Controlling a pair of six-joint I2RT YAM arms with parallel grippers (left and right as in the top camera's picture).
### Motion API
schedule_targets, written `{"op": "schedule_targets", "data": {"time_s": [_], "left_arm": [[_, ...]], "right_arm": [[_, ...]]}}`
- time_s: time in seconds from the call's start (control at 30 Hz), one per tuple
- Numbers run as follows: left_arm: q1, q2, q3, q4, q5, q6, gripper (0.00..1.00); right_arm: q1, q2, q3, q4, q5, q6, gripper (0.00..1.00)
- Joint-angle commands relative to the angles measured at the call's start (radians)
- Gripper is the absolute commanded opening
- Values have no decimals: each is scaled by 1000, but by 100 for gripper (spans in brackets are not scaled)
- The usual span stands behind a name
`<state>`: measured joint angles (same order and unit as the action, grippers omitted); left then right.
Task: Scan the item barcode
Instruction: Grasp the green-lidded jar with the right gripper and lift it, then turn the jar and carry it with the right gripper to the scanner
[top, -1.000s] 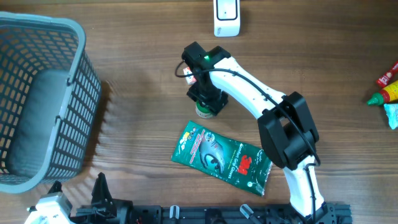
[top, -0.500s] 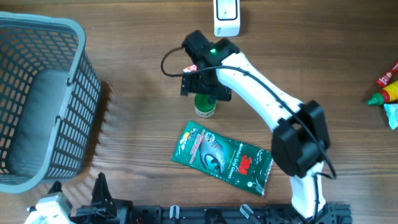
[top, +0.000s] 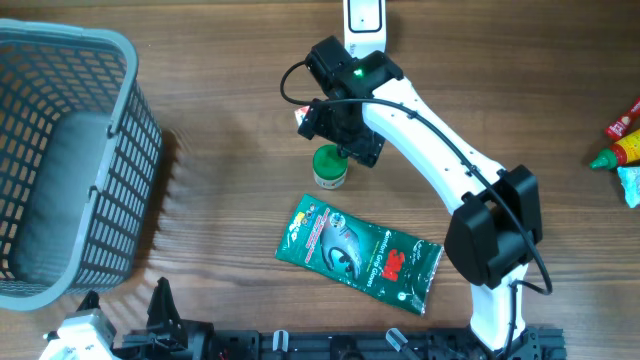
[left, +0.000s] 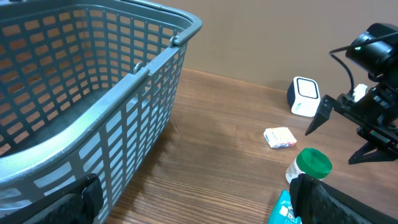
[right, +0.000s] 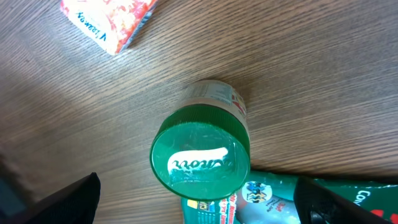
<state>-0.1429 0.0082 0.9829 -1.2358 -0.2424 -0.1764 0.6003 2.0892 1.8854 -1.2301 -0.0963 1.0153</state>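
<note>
I should next grab the jar across its green lid end (top: 330, 162) (right: 201, 151) with my right gripper. That leaves the jar's labeled body free, so I can scan at the white scanner.
A small jar with a green lid (top: 330, 167) stands upright on the wooden table, just behind a green glove packet (top: 360, 255). My right gripper (top: 340, 138) hovers over the jar's far side, open and holding nothing. In the right wrist view the lid (right: 200, 155) lies below and between the spread fingers (right: 74, 199). The white scanner (top: 363, 25) stands at the table's far edge. My left gripper (left: 196, 202) is open and empty near the front left; in its view the jar (left: 311, 167) shows at the right.
A big grey basket (top: 120, 120) fills the left side. A small red-and-white box (right: 109, 18) lies just beyond the jar. Red and green bottles (top: 620, 135) sit at the right edge.
My right gripper has opened off the jar and moved up and back toward the scanner. The jar stays standing on the table. The left arm is unchanged.
</note>
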Motion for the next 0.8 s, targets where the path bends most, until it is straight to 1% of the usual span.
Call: {"op": "schedule_targets", "data": {"time_s": [0.0, 0.3, 0.4, 0.47, 0.53, 0.7, 0.77], "left_arm": [[6, -3, 3, 1, -13, 12, 100], [6, -3, 3, 1, -13, 12, 100], [6, -3, 3, 1, -13, 12, 100], [6, -3, 3, 1, -13, 12, 100], [6, -3, 3, 1, -13, 12, 100], [6, -3, 3, 1, -13, 12, 100], [6, -3, 3, 1, -13, 12, 100]], "right_arm": [[3, 65, -34, 18, -35, 35, 100], [22, 148, -48, 51, -69, 37, 99], [22, 181, -49, 51, -69, 61, 99], [24, 200, -49, 52, -72, 61, 93], [26, 213, -49, 51, -80, 61, 88], [29, 219, -49, 55, -40, 88, 84], [29, 221, -50, 66, -35, 87, 83]]}}
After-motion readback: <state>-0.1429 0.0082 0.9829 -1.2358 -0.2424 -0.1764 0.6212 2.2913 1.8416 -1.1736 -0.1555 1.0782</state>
